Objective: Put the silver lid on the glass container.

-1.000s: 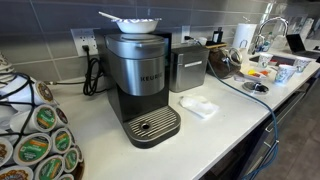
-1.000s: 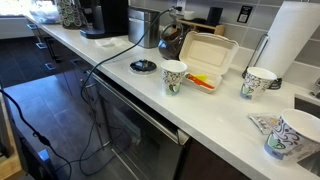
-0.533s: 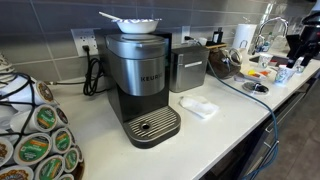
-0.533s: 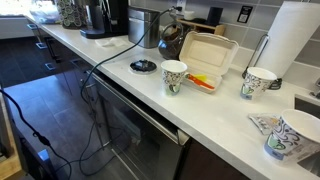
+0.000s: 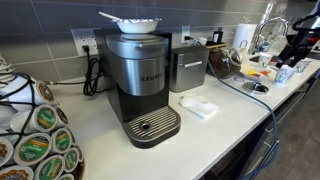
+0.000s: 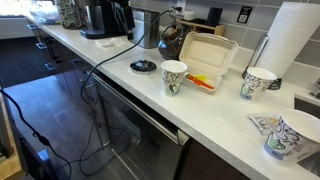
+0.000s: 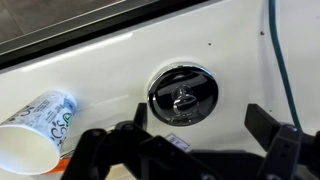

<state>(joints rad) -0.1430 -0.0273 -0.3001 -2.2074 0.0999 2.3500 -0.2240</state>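
The gripper takes hold of the silver lid (image 7: 183,94) from above by the knob in its middle next, so the lid's rim seats on the glass container.
The silver lid (image 7: 183,94), round with a knob in the middle, lies flat on the white counter; it also shows in both exterior views (image 5: 255,87) (image 6: 143,66). My gripper (image 7: 201,116) is open and empty, its two dark fingers spread either side of the lid's near edge and above it, not touching. In an exterior view the arm and gripper (image 5: 296,47) reach in from the right edge, above the lid's end of the counter. The glass container (image 6: 171,39) stands behind the lid by the wall, and shows in the other exterior view (image 5: 221,58) too.
A paper cup (image 7: 38,127) lies left of the lid in the wrist view. A blue cable (image 7: 281,62) runs on its right. An open white takeaway box (image 6: 207,56), more paper cups (image 6: 174,75), a paper towel roll (image 6: 296,42) and a Keurig machine (image 5: 140,80) stand on the counter.
The arm has come into the exterior view from the right edge and moved further in over the counter. The lid and container have not moved.
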